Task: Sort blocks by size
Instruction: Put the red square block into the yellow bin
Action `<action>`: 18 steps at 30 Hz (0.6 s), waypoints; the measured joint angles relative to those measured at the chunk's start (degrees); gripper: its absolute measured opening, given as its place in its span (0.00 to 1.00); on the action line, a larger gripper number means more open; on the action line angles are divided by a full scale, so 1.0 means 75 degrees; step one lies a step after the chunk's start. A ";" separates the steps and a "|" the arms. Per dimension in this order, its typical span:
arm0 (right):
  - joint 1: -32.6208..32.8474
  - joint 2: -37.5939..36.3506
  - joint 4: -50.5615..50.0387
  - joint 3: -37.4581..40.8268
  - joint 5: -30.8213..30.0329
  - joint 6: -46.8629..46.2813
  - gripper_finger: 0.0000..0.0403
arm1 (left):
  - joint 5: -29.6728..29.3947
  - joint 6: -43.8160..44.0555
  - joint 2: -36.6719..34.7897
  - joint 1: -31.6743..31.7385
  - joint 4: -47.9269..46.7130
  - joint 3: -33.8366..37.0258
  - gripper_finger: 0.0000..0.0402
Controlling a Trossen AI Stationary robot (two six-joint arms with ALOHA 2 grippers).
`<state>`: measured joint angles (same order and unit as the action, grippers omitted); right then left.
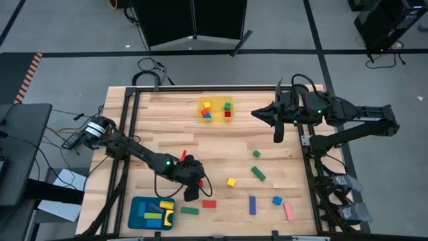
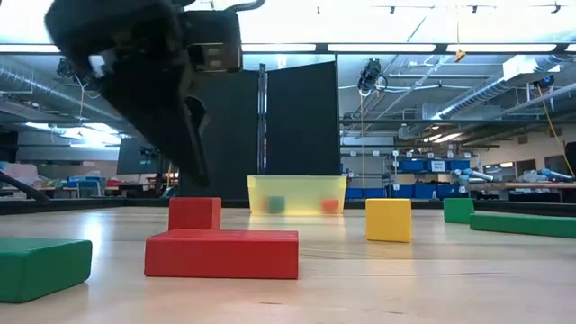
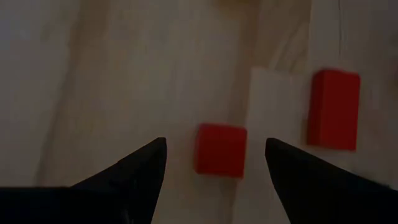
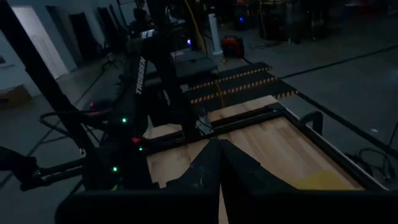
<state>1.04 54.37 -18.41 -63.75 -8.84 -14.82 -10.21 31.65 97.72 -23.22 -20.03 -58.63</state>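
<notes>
I should grab the small red cube's two opposite sides with my left gripper next, to sort it into the yellow tray (image 1: pixel 215 108).
My left gripper (image 1: pixel 194 185) is open, pointing down over a small red cube (image 3: pixel 221 150). Its two fingers stand on either side of the cube with gaps and touch nothing. The cube rests on the table (image 1: pixel 160 127) beside a red bar (image 3: pixel 334 109), and both also show in the low view, the cube (image 2: pixel 194 213) behind the bar (image 2: pixel 222 253). My right gripper (image 1: pixel 258 114) is shut and empty, held above the far right of the table. More blocks lie loose: a yellow cube (image 1: pixel 231 181), green blocks (image 1: pixel 258 173), a blue bar (image 1: pixel 253 205), a pink bar (image 1: pixel 288 211).
A translucent yellow tray (image 1: pixel 215 109) with several small cubes stands at the far middle. A teal tray (image 1: pixel 152 213) with yellow, green and blue bars stands at the near left. A green bar (image 1: pixel 190 210) lies just right of it. Bare wood lies in the table's middle.
</notes>
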 joint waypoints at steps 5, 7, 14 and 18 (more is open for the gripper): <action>0.0000 -0.0009 -0.0203 0.0003 0.0015 -0.0004 0.04 | 0.0252 -0.0194 -0.0004 -0.0049 -0.0065 0.0000 0.70; 0.0000 -0.0006 -0.0285 0.0003 0.0015 -0.0024 0.05 | 0.0255 -0.0274 -0.0004 -0.0052 -0.0040 0.0000 0.70; 0.0000 -0.0006 -0.0299 0.0000 0.0015 -0.0077 0.04 | 0.0547 -0.0717 0.0370 -0.0049 0.0201 0.0000 0.70; 0.0000 -0.0006 -0.0299 0.0000 0.0015 -0.0086 0.03 | 0.0718 -0.0566 0.0738 -0.0052 0.0296 0.0003 0.70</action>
<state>1.04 54.33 -20.65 -63.74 -8.73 -15.46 -4.82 27.40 103.25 -23.62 -17.81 -58.61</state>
